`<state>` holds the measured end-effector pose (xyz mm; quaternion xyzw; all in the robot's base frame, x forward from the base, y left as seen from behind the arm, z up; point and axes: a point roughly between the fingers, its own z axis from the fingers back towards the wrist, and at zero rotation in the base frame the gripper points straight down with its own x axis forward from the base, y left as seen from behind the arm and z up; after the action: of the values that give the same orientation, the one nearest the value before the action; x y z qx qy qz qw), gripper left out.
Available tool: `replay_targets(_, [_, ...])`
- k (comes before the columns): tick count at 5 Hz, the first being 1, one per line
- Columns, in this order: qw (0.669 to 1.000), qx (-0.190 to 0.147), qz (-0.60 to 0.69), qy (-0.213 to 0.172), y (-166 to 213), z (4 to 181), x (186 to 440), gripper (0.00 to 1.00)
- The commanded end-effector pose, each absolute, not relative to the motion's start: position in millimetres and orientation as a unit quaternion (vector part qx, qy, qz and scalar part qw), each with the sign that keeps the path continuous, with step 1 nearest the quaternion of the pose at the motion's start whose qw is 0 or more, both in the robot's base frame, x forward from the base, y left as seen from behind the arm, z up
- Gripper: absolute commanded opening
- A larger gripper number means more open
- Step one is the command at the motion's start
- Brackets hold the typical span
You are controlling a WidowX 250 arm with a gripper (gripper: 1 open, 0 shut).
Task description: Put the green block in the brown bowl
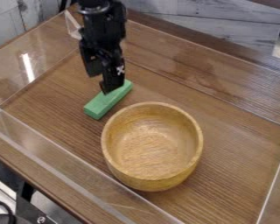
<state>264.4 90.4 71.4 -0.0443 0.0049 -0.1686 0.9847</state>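
My gripper should lower before it closes on the block: my dark fingers are above the green block's far end (pixel 123 85).
The green block (pixel 101 104) lies flat on the wooden table, just left of the brown bowl (pixel 152 145), which sits empty in the lower middle of the view. My gripper (pixel 104 80) points down over the block's far end. Its dark fingers are open and stand on either side of that end, low over the table. They hide the block's top corner. I cannot tell whether the fingers touch the block.
The wooden table (pixel 224 87) has a clear plastic barrier (pixel 38 144) along its front and left edges. A pale marbled wall (pixel 224 22) runs behind. Bare wood lies to the right of and behind the bowl.
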Motion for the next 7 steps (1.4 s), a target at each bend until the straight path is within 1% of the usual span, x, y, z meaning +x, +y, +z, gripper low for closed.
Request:
replay_targets(1, [0.985,-0.033,-0.171,-0.022,95.4,72.4,271.2,1.0])
replay_targets(4, [0.982,-0.036,-0.185,-0.032,97.3,46.8,276.1,1.0])
replay_targets(6, [0.981,-0.04,-0.185,-0.032,98.1,38.7,279.1,1.0])
replay_targets(7, [0.982,-0.042,-0.184,-0.031,99.1,30.3,280.2,1.0])
